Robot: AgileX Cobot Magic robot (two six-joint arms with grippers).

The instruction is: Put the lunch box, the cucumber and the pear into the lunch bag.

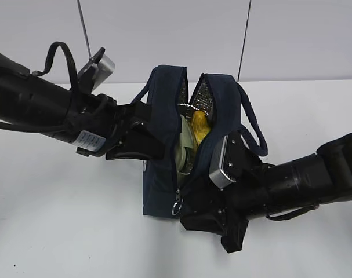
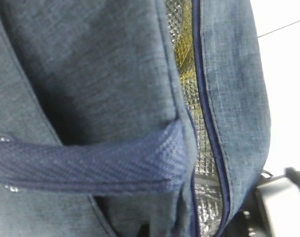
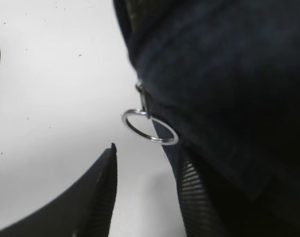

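Observation:
The navy bag's zipper is still open, so my right gripper will next grab the slim metal ring pull [image 1: 177, 207] to zip the bag shut.
The navy lunch bag [image 1: 164, 174] stands in the middle of the table with its top open, showing the foil lining [image 1: 203, 95]. The pale green lunch box [image 1: 185, 145] and the yellow pear [image 1: 199, 124] sit inside it. The cucumber is hidden. My left gripper [image 1: 136, 147] presses against the bag's left side; its wrist view shows the bag's fabric [image 2: 90, 74], a handle [image 2: 90, 160] and the lining [image 2: 204, 168], along with the white table and part of the right arm, but not its jaws. My right gripper [image 3: 148, 148] is open and empty, just short of the metal ring pull [image 3: 150, 126] at the bag's lower front [image 1: 177, 206].
The white table [image 1: 60, 231] runs round the bag on all sides. Two thin dark cables [image 1: 83, 26] hang in front of the back wall. The right arm's wrist camera [image 1: 221, 162] sits close against the bag's right side.

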